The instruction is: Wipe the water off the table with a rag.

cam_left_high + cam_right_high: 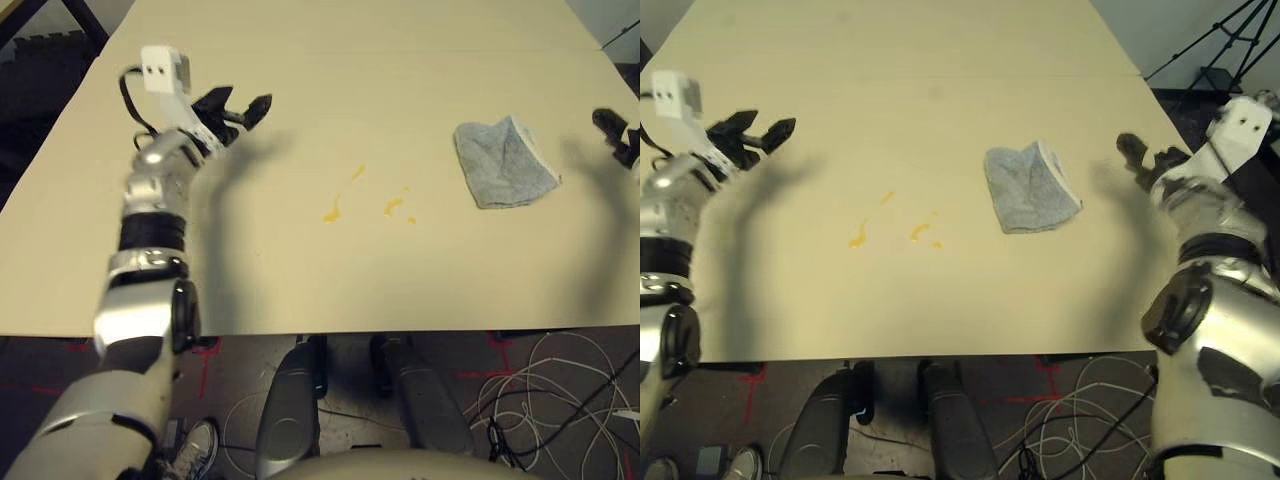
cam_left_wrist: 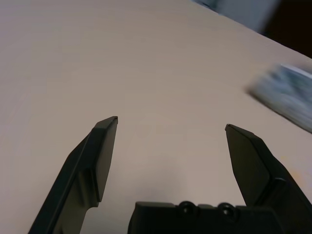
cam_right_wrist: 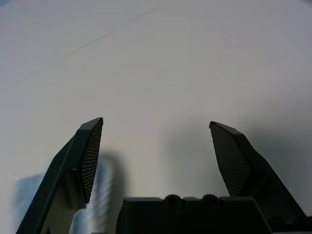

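Observation:
The right gripper picks up the rag by its white-trimmed edge [image 1: 536, 149] next, to wipe the yellowish drops of the sauce-like spill [image 1: 393, 207] off the table.
The light-grey rag [image 1: 1030, 188] lies crumpled on the pale beige table [image 1: 940, 60], right of centre. A few small yellowish-orange drops of a sauce-like spill [image 1: 858, 237] and a streak [image 1: 921, 231] sit left of the rag near the middle. My left gripper [image 1: 758, 130] hovers open over the table's left side, well away from the spill; its fingers [image 2: 100, 151] hold nothing. My right gripper [image 1: 1135, 155] stands open at the right, a short way from the rag, with nothing between its fingers [image 3: 90, 156]. The rag [image 2: 287, 95] shows blurred in the left wrist view.
A faint seam [image 1: 940, 75] crosses the table's far part. Below the near table edge are cables [image 1: 1080, 420] on a dark floor. A tripod [image 1: 1225, 40] stands beyond the table's right far corner.

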`<state>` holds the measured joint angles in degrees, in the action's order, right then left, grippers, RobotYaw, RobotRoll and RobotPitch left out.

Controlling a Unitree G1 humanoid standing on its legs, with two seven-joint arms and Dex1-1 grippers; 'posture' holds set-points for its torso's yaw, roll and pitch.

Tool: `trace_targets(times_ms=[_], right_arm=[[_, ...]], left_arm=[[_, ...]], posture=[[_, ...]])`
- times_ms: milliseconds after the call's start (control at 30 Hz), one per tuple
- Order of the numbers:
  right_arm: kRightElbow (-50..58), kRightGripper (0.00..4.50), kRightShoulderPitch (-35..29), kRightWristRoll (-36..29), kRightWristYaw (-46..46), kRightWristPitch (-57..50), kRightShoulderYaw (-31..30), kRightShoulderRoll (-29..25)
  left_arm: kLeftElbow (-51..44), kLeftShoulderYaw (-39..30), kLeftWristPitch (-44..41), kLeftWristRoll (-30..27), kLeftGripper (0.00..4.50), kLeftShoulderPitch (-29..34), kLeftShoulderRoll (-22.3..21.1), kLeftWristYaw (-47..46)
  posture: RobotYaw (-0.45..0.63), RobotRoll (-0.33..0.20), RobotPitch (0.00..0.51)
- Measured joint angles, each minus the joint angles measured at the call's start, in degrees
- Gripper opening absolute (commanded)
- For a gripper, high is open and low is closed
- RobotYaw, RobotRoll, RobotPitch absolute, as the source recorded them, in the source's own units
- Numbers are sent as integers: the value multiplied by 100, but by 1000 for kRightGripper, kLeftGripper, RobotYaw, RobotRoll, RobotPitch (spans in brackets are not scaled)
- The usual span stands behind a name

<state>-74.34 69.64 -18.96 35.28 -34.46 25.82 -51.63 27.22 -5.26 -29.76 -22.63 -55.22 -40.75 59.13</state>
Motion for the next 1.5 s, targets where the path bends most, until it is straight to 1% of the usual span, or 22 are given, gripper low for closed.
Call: trace_targets(times_ms=[67,133,167,267,367,500,667,767,933,1000,1067,1167,1367,1500], right_arm=[[8,4475,-1,119,519,-689,-273,-89],[66,4475,-6,257,921,-1098,-560,-101],[142,4475,-22,398,1203,-1280,-804,-102],[225,4475,-94,696,1777,-1581,-1309,-101],[230,4475,-113,837,1978,-1639,-1475,-99],[271,4475,-192,1056,2368,-1669,-1820,-96],[383,4475,-302,1218,2921,-1842,-2157,-9],[411,4475,-310,1207,2893,-1853,-2118,49],[265,4475,-285,907,1956,-1583,-1429,107],[187,4475,-177,746,1628,-1562,-1126,91],[186,4475,-85,689,1528,-1569,-1033,31],[188,4475,-69,682,1616,-1700,-1057,-69],[317,4475,-128,783,2442,-2195,-1385,-142],[437,4475,-179,823,2699,-2299,-1510,-225]], left_arm=[[-401,166,-592,-162,4500,1,-362,542],[-617,216,-882,-253,4500,1,-539,863],[-680,271,-978,-270,4500,1,-607,1004],[-742,462,-1089,-259,4500,6,-654,1238],[-968,577,-1246,-273,4500,73,-676,1362],[-1393,692,-1581,-346,4500,298,-810,1617],[-1612,827,-1734,-398,4500,326,-856,1726],[-1616,843,-1744,-398,4500,326,-856,1721],[-1746,843,-1745,-399,4500,348,-856,1690],[-1805,849,-1745,-399,4500,399,-846,1660],[-1828,875,-1747,-399,4500,421,-819,1630],[-1853,875,-1763,-401,4500,434,-809,1599],[-1948,875,-1812,-415,4500,481,-780,1505],[-1974,875,-1834,-421,4500,515,-758,1443]], posture=[[-2,0,245],[-1,0,241],[4,0,241],[8,0,241],[16,0,244],[21,0,245],[26,0,244],[26,0,243],[22,0,244],[21,0,244],[20,0,244],[20,0,244],[13,0,243],[15,0,239]])
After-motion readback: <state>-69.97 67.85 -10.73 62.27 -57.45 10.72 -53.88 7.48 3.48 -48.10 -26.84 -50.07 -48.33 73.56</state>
